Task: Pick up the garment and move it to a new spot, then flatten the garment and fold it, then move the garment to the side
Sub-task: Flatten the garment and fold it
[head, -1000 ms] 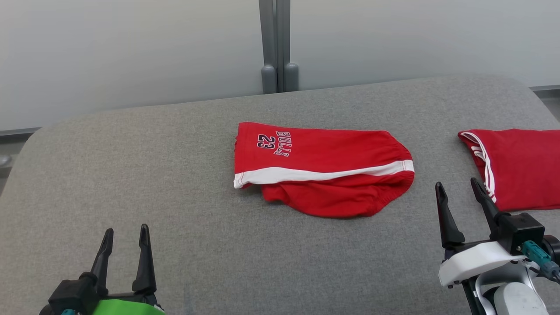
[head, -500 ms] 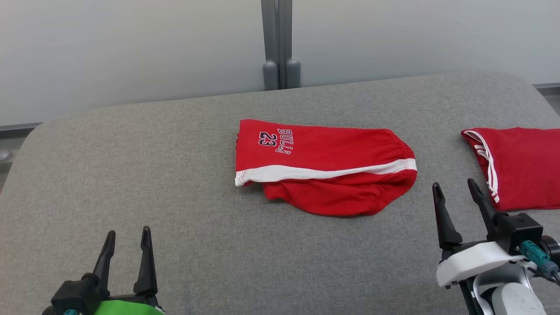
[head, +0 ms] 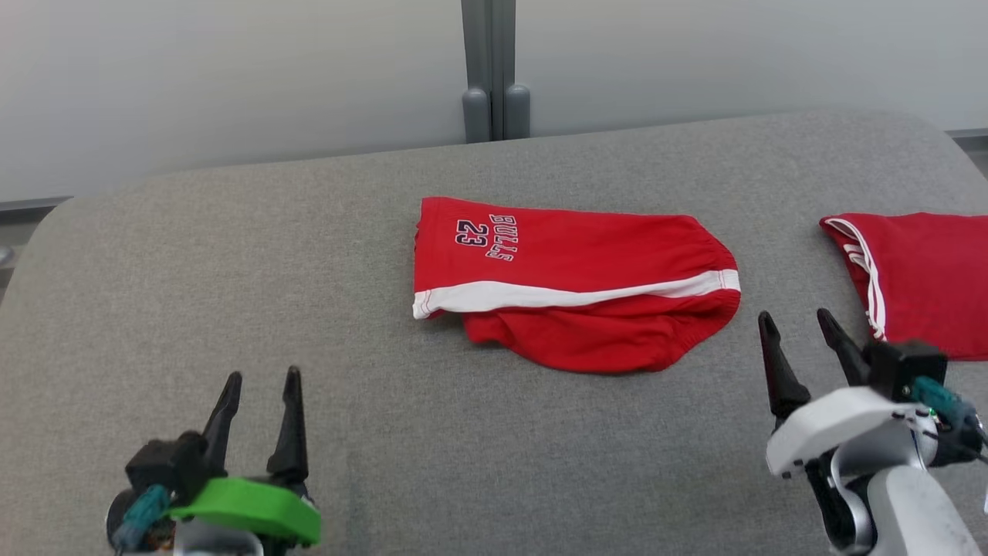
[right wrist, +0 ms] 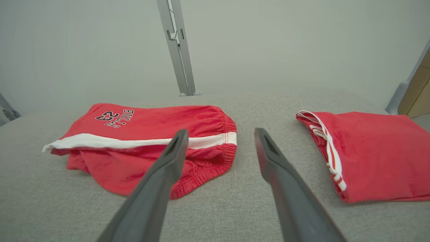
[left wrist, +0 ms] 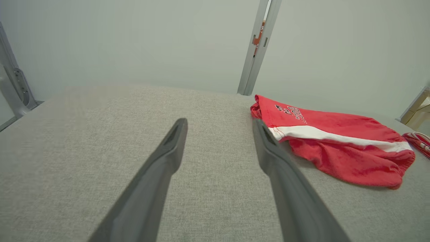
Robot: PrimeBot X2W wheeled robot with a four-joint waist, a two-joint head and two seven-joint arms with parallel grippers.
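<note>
I should next use my right gripper to grab the shorts [head: 565, 245] by the gathered waistband end [head: 720, 281], so that I can straighten them with both grippers.
The garment [head: 571, 282] is a pair of red shorts with a white side stripe and "BULLS 23" print, lying loosely folded in the middle of the grey padded table [head: 231, 270]. It also appears in the left wrist view [left wrist: 336, 148] and the right wrist view [right wrist: 144, 141]. My left gripper [head: 261, 380] stands open at the lower left, well short of the shorts. To the right of the shorts' waistband end, my right gripper [head: 795, 318] is open with nothing between its fingers. Neither touches the cloth.
A second red garment [head: 926, 270] with white trim lies folded at the table's right edge, just beyond my right gripper, seen too in the right wrist view [right wrist: 373, 154]. A grey post [head: 494, 69] and pale wall stand behind the table.
My left gripper has moved forward and shifted right in the head view. The right gripper moved slightly. The camera tilted a little; the shorts lie as before.
</note>
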